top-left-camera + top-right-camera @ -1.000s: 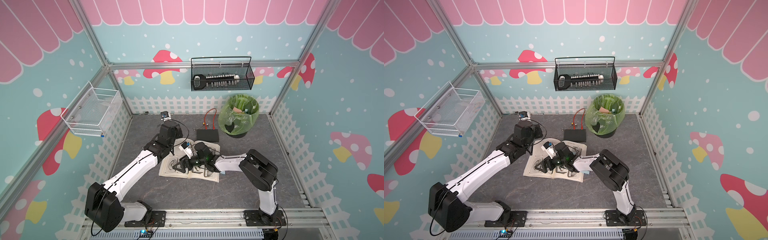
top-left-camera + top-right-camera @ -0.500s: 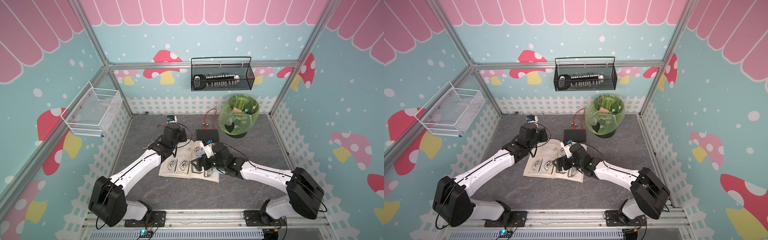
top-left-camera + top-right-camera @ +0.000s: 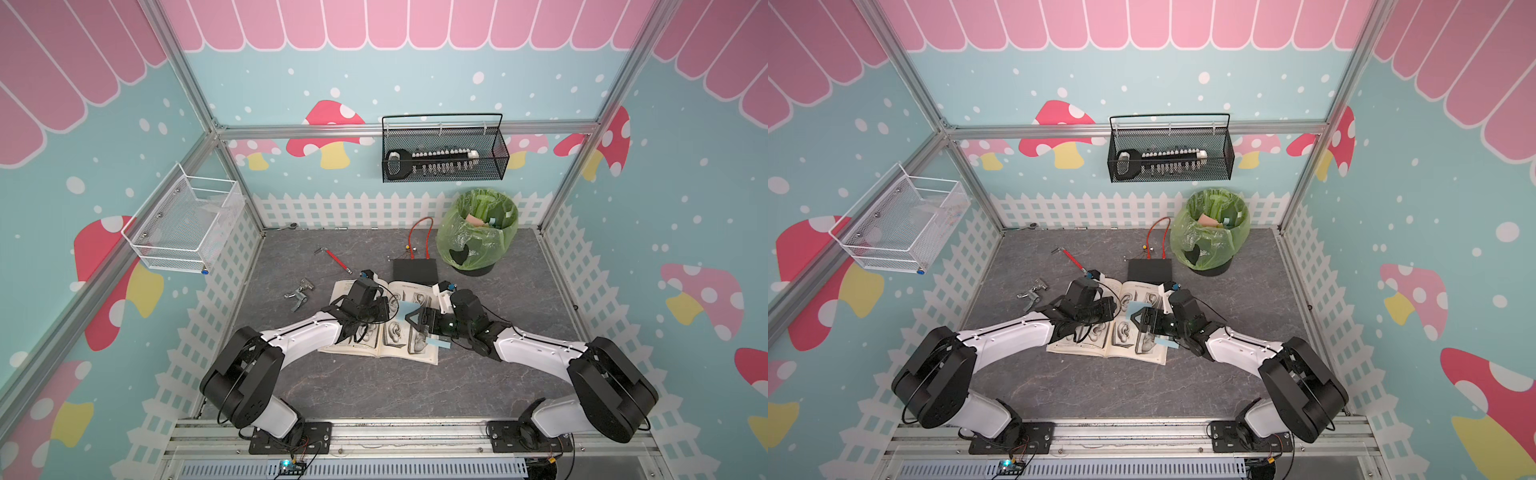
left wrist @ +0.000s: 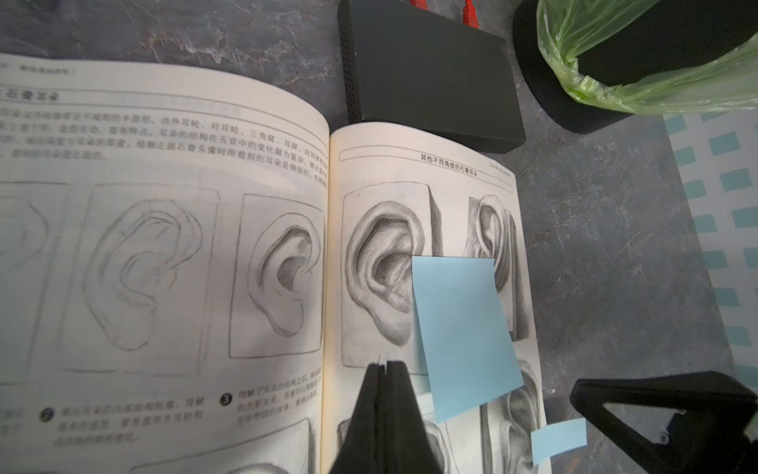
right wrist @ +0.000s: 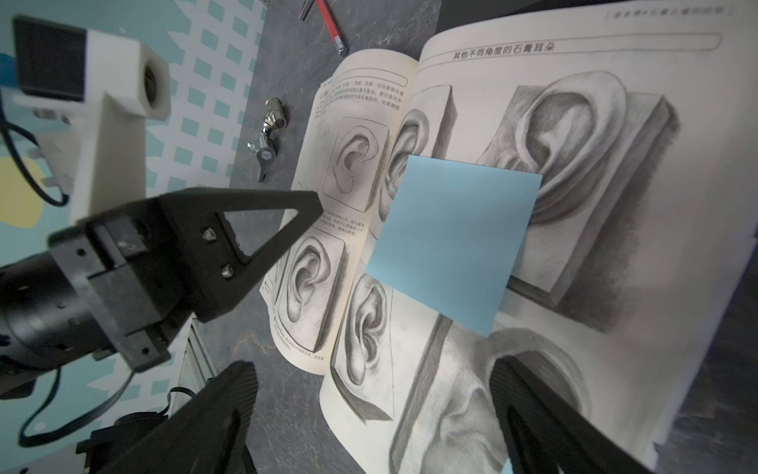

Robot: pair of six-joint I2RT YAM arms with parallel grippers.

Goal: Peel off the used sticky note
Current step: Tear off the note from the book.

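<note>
The robot needs to peel the blue sticky note point(image 3: 409, 309) off the page next, so its right gripper should grab the note by its lifted free edge.
An open book point(image 3: 361, 347) of ear drawings lies on the dark floor. A blue sticky note point(image 3: 409, 309) point(image 3: 1133, 309) is stuck on its right page point(image 4: 459, 328) point(image 5: 451, 242), with its free edge lifted slightly off the paper. My left gripper point(image 4: 383, 363) point(image 3: 388, 318) is shut and empty, its tips above the right page beside the spine, just left of the note. My right gripper point(image 5: 373, 369) point(image 3: 412, 326) hovers open over the lower part of the right page, close to the note and not touching it. A small blue strip point(image 4: 558, 439) sticks out at the page's outer edge.
A black box point(image 3: 415, 270) sits just behind the book, with a green-bagged bin point(image 3: 478, 237) at the back right. A red-handled tool point(image 3: 336, 259) and a metal fitting point(image 3: 301, 291) lie to the book's left. Wire baskets point(image 3: 444, 153) hang on the walls.
The left gripper has come forward from the book's far edge to above the page by the spine. The right arm has swung outward, and its gripper has shifted right over the right page.
</note>
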